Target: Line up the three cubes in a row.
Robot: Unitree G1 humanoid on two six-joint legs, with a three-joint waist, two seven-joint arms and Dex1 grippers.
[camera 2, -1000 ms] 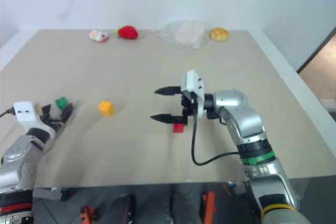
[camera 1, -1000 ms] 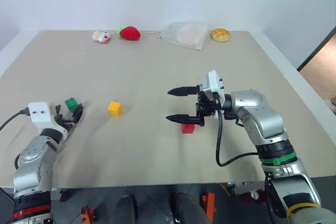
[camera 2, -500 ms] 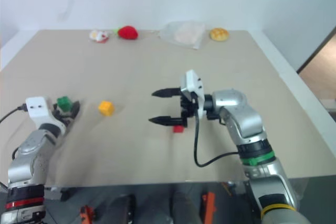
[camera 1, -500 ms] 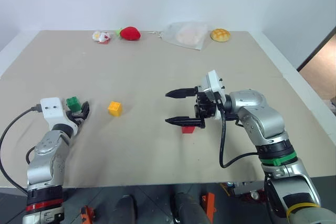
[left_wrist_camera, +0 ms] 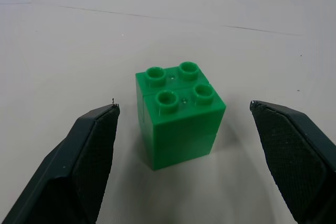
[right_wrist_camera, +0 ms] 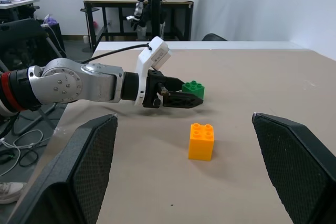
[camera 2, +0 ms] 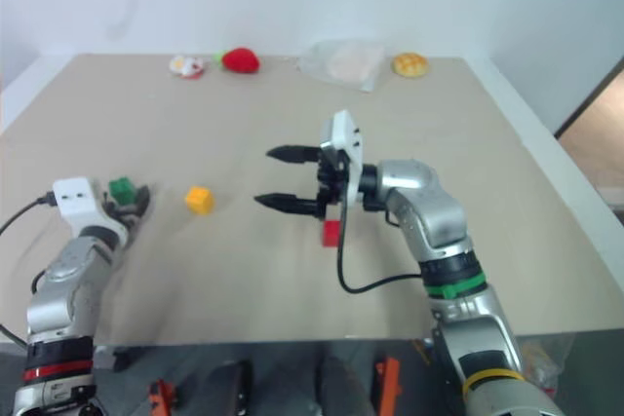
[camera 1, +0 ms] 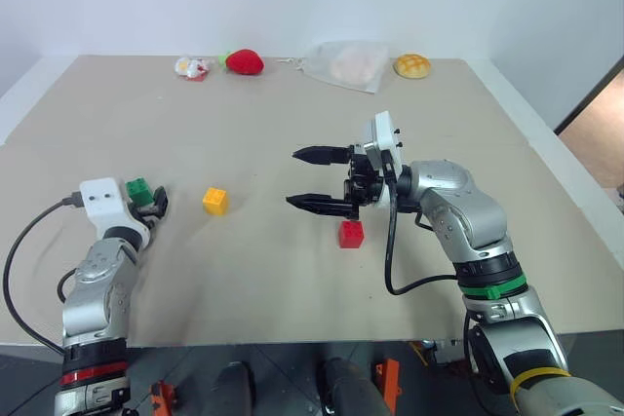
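Note:
My fingers stand either side of the green cube and closing now would catch it, so it is time for my left gripper to close on the cube.
The green cube (left_wrist_camera: 178, 111) stands studs-up on the table between the fingers of my left gripper (camera 1: 149, 204), which is open and not touching it. To its right sits the yellow-orange cube (camera 1: 215, 201), which the right wrist view shows straight ahead (right_wrist_camera: 201, 141). The red cube (camera 1: 351, 234) lies on the table in the middle, just below and to the right of my right gripper (camera 1: 292, 178). That gripper hangs above the table, points left, and is open with nothing in it.
Along the table's far edge lie a red plush strawberry (camera 1: 245, 61), a small white-and-red item (camera 1: 189, 67), a clear plastic bag (camera 1: 346, 63) and a golden bun (camera 1: 410, 65). The beige table (camera 1: 292, 124) drops off at its front and right edges.
My right gripper has risen and drifted left, away from the red cube, which stays on the table. My left wrist has swung slightly toward the green cube.

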